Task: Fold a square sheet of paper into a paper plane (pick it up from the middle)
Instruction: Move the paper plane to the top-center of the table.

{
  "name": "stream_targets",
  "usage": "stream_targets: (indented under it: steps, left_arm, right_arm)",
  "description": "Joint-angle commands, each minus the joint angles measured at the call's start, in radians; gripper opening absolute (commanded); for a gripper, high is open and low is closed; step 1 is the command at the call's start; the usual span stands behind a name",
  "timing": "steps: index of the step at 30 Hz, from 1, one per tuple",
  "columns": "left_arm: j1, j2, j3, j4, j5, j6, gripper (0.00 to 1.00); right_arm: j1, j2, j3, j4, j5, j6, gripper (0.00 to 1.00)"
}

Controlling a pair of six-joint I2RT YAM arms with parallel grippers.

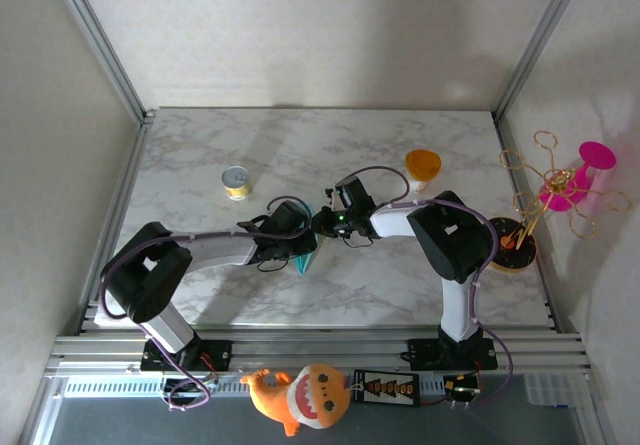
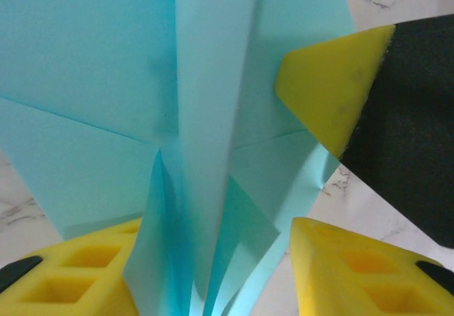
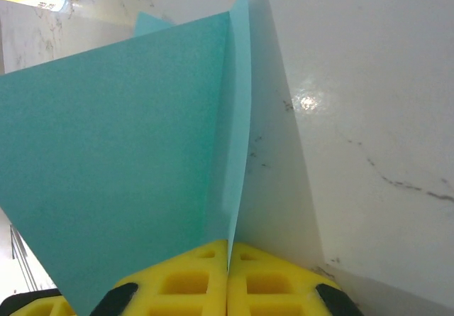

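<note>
I will next pick the paper plane up from the middle, so my left gripper will grab its layered centre fold and leave both wings free.
The teal-blue paper plane is a folded dart, held upright above the table's middle with its point toward the near edge. My right gripper is shut on the plane's wing, the yellow pads pressed together on the thin outer edge. My left gripper meets it from the left. In the left wrist view the layered folds stand between my left gripper's parted fingers. A gap shows beside the right pad. The right gripper's yellow fingertip pinches the paper farther up.
A small yellow can stands at the back left of the marble table. An orange cup stands behind the right arm. A gold wire rack with a pink glass is at the right edge.
</note>
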State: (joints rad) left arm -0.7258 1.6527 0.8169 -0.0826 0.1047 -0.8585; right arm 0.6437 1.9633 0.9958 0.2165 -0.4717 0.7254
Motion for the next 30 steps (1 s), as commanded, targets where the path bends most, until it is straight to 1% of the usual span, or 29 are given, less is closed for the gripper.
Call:
stream_targets:
  steps: [1, 5, 10, 14, 16, 19, 23, 27, 30]
  left_arm:
    - [-0.015, 0.026, 0.040, -0.066, -0.063, 0.018, 0.46]
    - [-0.025, 0.047, 0.069, -0.106, -0.105, 0.017, 0.40]
    - [-0.036, 0.059, 0.097, -0.138, -0.144, 0.016, 0.31]
    - [-0.038, 0.068, 0.112, -0.155, -0.161, 0.020, 0.22]
    - [-0.040, 0.073, 0.117, -0.162, -0.166, 0.026, 0.18]
    - [-0.040, 0.071, 0.129, -0.184, -0.189, 0.034, 0.13]
    - [-0.040, 0.057, 0.148, -0.214, -0.227, 0.056, 0.08]
    - [-0.038, 0.051, 0.177, -0.256, -0.265, 0.093, 0.08]
    - [-0.037, 0.064, 0.207, -0.294, -0.291, 0.139, 0.08]
  right_arm:
    - [-0.006, 0.003, 0.013, -0.025, 0.006, -0.005, 0.08]
    - [-0.006, 0.003, 0.012, -0.025, 0.006, -0.003, 0.08]
    - [-0.006, -0.001, 0.017, -0.028, 0.006, -0.001, 0.09]
    - [-0.006, -0.010, 0.018, -0.036, 0.014, 0.002, 0.13]
    - [-0.005, -0.018, 0.021, -0.042, 0.019, 0.004, 0.16]
    - [-0.006, -0.040, 0.030, -0.068, 0.049, 0.008, 0.25]
    - [-0.013, -0.087, 0.034, -0.117, 0.125, 0.008, 0.38]
    - [-0.023, -0.154, 0.016, -0.168, 0.256, 0.008, 0.49]
    - [-0.029, -0.206, -0.014, -0.199, 0.373, 0.016, 0.54]
